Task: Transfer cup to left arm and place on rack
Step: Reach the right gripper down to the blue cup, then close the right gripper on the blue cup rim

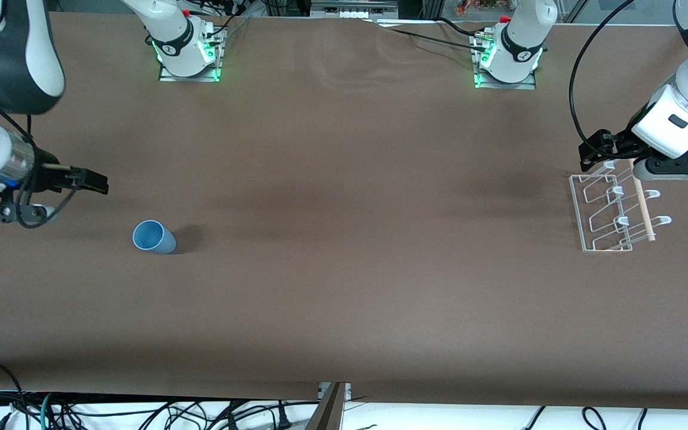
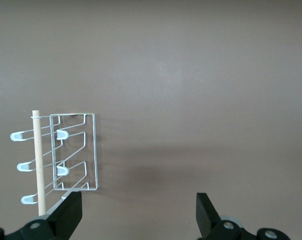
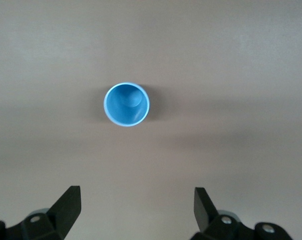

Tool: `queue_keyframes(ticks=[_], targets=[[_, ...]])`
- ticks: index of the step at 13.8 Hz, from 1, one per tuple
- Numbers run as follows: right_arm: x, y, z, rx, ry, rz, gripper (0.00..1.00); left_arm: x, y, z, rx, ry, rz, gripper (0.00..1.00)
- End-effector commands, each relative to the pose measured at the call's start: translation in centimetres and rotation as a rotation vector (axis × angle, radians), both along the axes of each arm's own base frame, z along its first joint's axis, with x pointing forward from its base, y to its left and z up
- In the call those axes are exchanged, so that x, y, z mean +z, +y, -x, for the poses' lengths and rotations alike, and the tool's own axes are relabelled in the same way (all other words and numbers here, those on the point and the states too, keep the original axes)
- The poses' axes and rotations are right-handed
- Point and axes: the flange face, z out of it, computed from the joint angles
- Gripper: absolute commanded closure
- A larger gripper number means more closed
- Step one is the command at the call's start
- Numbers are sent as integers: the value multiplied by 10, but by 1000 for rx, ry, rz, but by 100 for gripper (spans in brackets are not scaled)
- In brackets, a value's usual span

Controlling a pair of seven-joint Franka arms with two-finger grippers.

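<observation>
The right gripper next needs to grab the light-blue cup by its open rim (image 1: 147, 222) (image 3: 126, 124) and leave its closed base free, so that the cup can be passed to the left arm.
The light-blue cup (image 1: 153, 237) stands mouth up on the brown table toward the right arm's end. The right wrist view looks down into it (image 3: 126, 104). My right gripper (image 1: 90, 179) hangs over bare table beside the cup, open and empty (image 3: 136, 207), apart from it. The white wire rack (image 1: 610, 212) with its wooden dowel (image 1: 642, 206) lies at the left arm's end and shows in the left wrist view (image 2: 73, 155). My left gripper (image 1: 598, 149) hovers over the rack's edge, open and empty (image 2: 139, 212).
The two arm bases (image 1: 189, 51) (image 1: 508, 60) with green lights stand along the table's edge farthest from the front camera. Loose cables (image 1: 141, 412) lie below the table's near edge. Wide bare brown table (image 1: 356, 227) lies between cup and rack.
</observation>
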Motion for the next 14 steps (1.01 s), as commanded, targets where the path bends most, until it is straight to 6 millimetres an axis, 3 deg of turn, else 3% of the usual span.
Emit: queue_keyframes(ticks=[1,3,8,10,14], targets=[[-47,-3,4,33,-8,13,0,0,-6,-1,-5,-4,-6,0],[-82,-7,7,54,-22,8,0,-1,-7,-2,-5,-5,-1,0],[-148,-8,1,61,-60,-1,0,-8,-5,-8,7,-15,6,0],[-167,-18,-1,72,-75,0,0,-12,-5,-11,6,-13,6,0],[-192,-18,-5,76,-83,-5,0,-13,-7,-14,3,-24,8,0]])
